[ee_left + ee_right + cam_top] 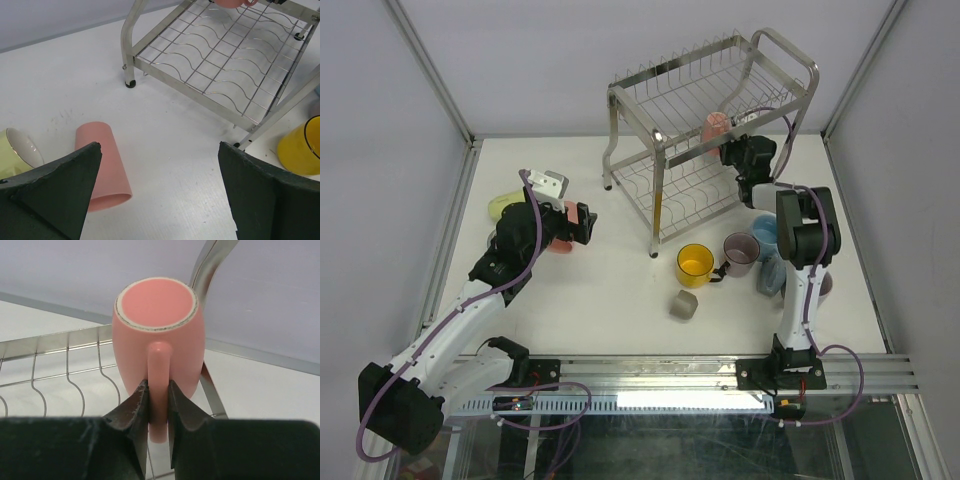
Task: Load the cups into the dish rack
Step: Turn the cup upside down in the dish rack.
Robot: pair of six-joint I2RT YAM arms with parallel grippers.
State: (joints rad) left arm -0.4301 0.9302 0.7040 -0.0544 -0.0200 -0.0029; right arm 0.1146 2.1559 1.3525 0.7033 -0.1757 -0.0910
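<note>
My right gripper should open now. The pink cup is bottom up, close over the rack's wires and inside the rack's rails, so the cup would land.
The steel wire dish rack (660,195) stands at the back of the table. My right gripper (730,150) is at its right end, shut on the handle of a pink cup (716,127). In the right wrist view that pink cup (157,335) is bottom up over the rack's wires (60,342), its handle pinched in the right gripper (159,405). My left gripper (582,225) hangs open over the table left of the rack. The left wrist view shows the left gripper (160,150) holding nothing, with a second pink cup (102,172) on its side by the left finger.
A pale green cup (503,205) and a grey-white cup (548,183) lie at the left. Right of centre stand a yellow cup (695,263), a mauve cup (740,252), a light blue cup (766,235) and a grey-blue cup (770,275). A small grey-beige cup (683,303) sits nearer.
</note>
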